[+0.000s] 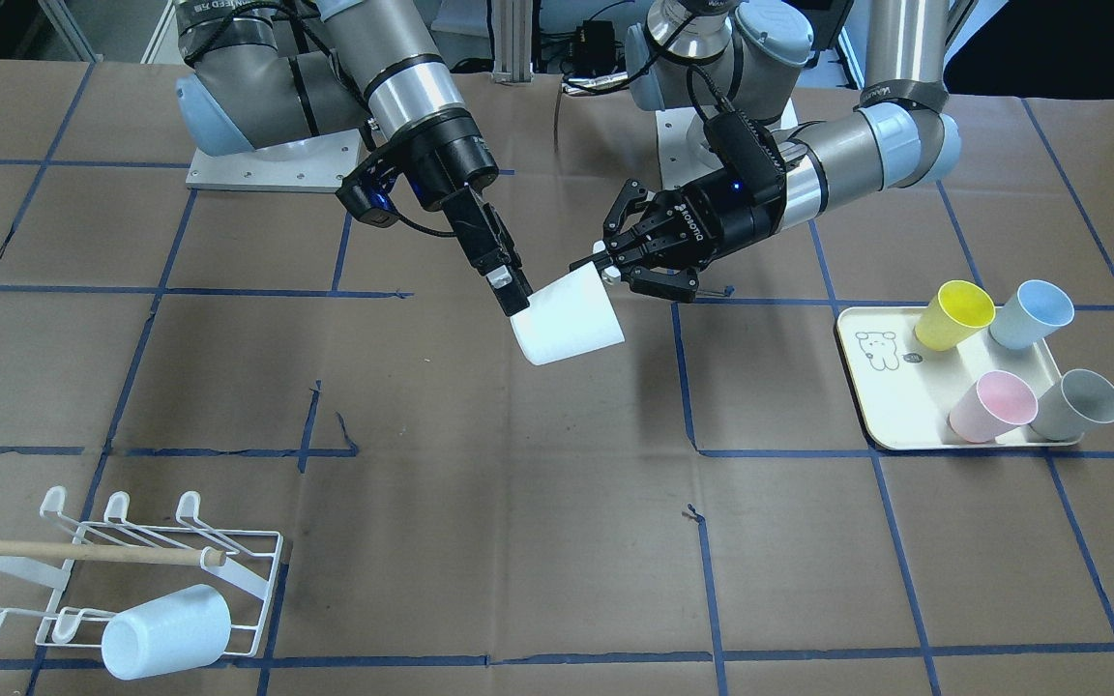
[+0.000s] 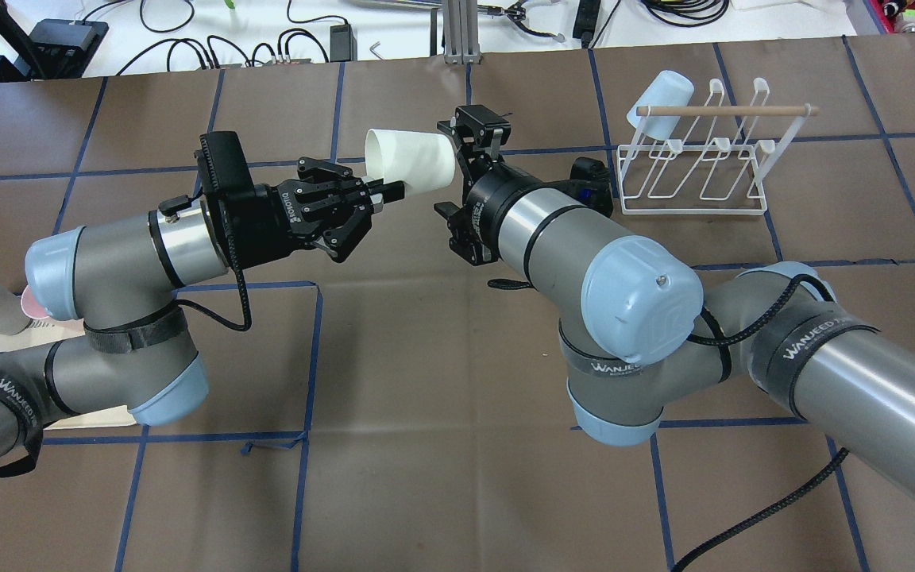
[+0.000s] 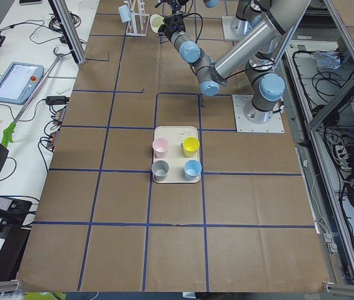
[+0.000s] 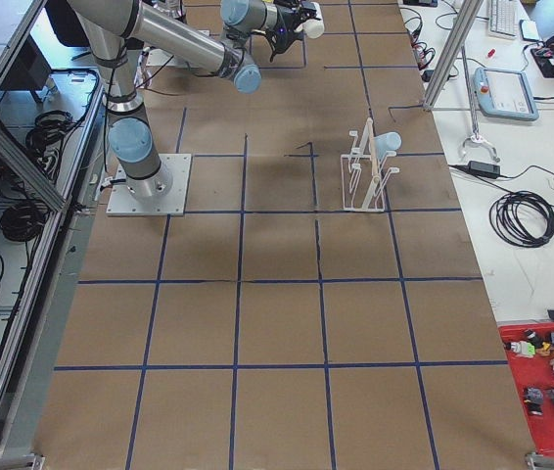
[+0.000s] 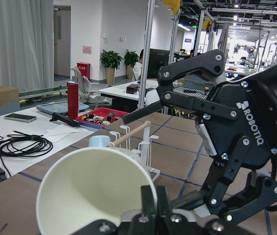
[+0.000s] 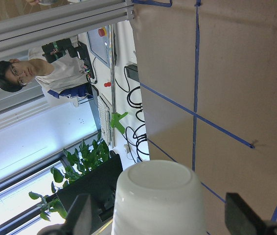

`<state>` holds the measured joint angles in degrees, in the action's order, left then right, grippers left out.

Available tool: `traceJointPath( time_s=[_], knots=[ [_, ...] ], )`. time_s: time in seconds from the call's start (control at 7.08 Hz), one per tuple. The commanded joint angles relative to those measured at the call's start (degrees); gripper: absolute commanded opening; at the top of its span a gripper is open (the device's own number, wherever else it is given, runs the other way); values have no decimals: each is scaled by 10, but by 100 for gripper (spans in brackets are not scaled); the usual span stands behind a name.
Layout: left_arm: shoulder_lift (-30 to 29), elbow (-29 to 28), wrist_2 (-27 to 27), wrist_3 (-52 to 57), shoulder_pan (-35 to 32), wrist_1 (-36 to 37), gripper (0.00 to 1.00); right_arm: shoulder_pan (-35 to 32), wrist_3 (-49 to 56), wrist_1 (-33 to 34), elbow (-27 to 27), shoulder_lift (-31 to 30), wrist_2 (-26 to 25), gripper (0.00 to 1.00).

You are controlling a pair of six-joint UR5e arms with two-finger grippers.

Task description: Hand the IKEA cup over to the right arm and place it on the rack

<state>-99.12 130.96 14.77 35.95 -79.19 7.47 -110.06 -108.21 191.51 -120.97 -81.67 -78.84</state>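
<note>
I will next grab the white cup [image 1: 567, 324] by its closed base with my right gripper, to hang the cup on the rack [image 1: 131, 570].
A white cup [image 1: 567, 324] hangs on its side in the air above the table's middle. My left gripper [image 2: 386, 193] is shut on the cup's rim, one finger inside the mouth, as the left wrist view [image 5: 89, 191] shows. My right gripper [image 2: 465, 147] is open around the cup's base. In the right wrist view the cup [image 6: 158, 196] sits between the two fingertips [image 6: 80, 215] with small gaps on both sides. The white wire rack [image 1: 131, 570] with its wooden dowel stands far off, on the right arm's side of the table [image 2: 696, 175].
A pale blue cup [image 1: 165, 633] hangs upside down on a prong of the rack. A cream tray [image 1: 895, 406] on the left arm's side holds a yellow, a blue, a pink and a grey cup. Brown paper with blue tape lines covers the table.
</note>
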Motion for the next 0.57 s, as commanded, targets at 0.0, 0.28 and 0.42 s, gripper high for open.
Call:
traceJointPath(
  time_s=[0.0, 0.28, 0.42],
  knots=[
    [2, 0, 0, 0, 0, 0, 8, -1, -3, 0, 24, 23, 0, 96],
    [2, 0, 0, 0, 1, 1, 9, -3, -3, 0, 42, 39, 0, 96],
    [2, 0, 0, 0, 1, 0, 9, -8, -3, 0, 49, 48, 0, 95]
  ],
)
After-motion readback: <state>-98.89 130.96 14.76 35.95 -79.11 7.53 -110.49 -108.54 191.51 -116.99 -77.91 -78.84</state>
